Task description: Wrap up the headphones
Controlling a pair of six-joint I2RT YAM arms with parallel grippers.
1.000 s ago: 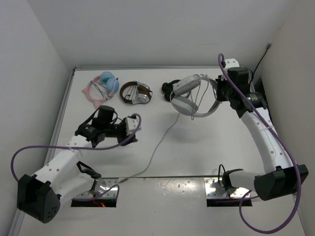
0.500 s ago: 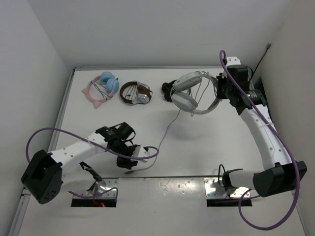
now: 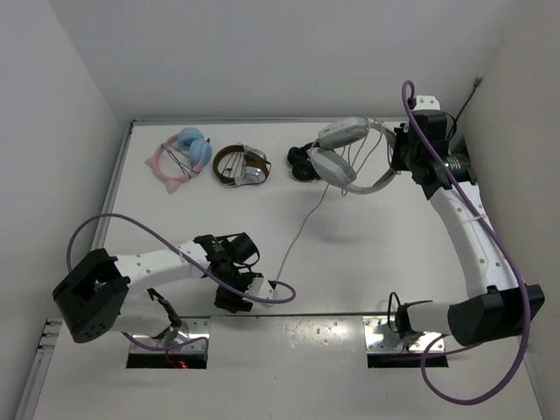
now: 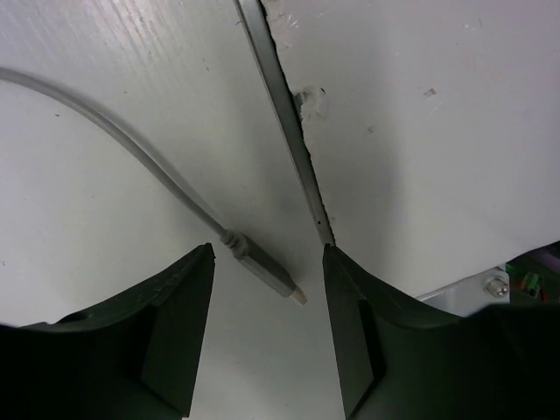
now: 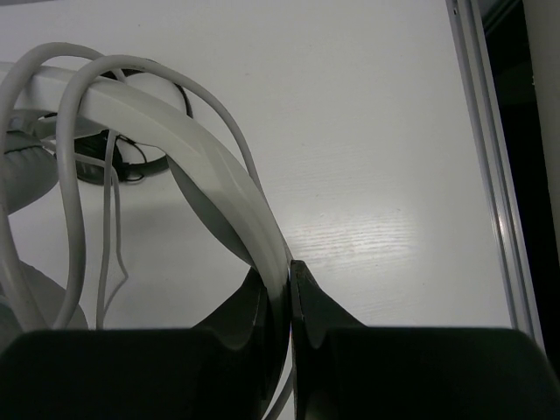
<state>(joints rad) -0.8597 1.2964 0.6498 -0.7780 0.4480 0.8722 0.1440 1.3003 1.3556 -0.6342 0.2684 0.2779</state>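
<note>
I should grab the cable point(image 3: 296, 236) by its plug point(image 3: 274, 287) with my left gripper, so the trailing grey cable stays free to wrap around the white headphones.
The white headphones point(image 3: 348, 157) hang above the table at the back right. My right gripper point(image 3: 396, 163) is shut on their wide headband point(image 5: 206, 162); my right gripper's point(image 5: 290, 284) jaws pinch the band between them. Loops of the thin grey cable point(image 5: 74, 201) lie over the band. The rest of the cable point(image 3: 296, 236) trails down across the table to the near edge. Its plug point(image 4: 265, 272) lies flat on the table between the fingers of my left gripper point(image 4: 267, 255), which is open and touches nothing. My left gripper point(image 3: 234, 299) is low by the table's front seam.
A pink-and-blue pair point(image 3: 179, 157), a brown-and-silver pair point(image 3: 242, 164) and a small black pair point(image 3: 304, 163) lie along the back. A metal seam point(image 4: 289, 131) runs along the table's near edge, just right of the plug. Walls stand close at the back and on both sides.
My left arm has swung from mid-table down to the near edge and now sits over the cable's plug. My right gripper has lifted and turned the headphones toward the back.
</note>
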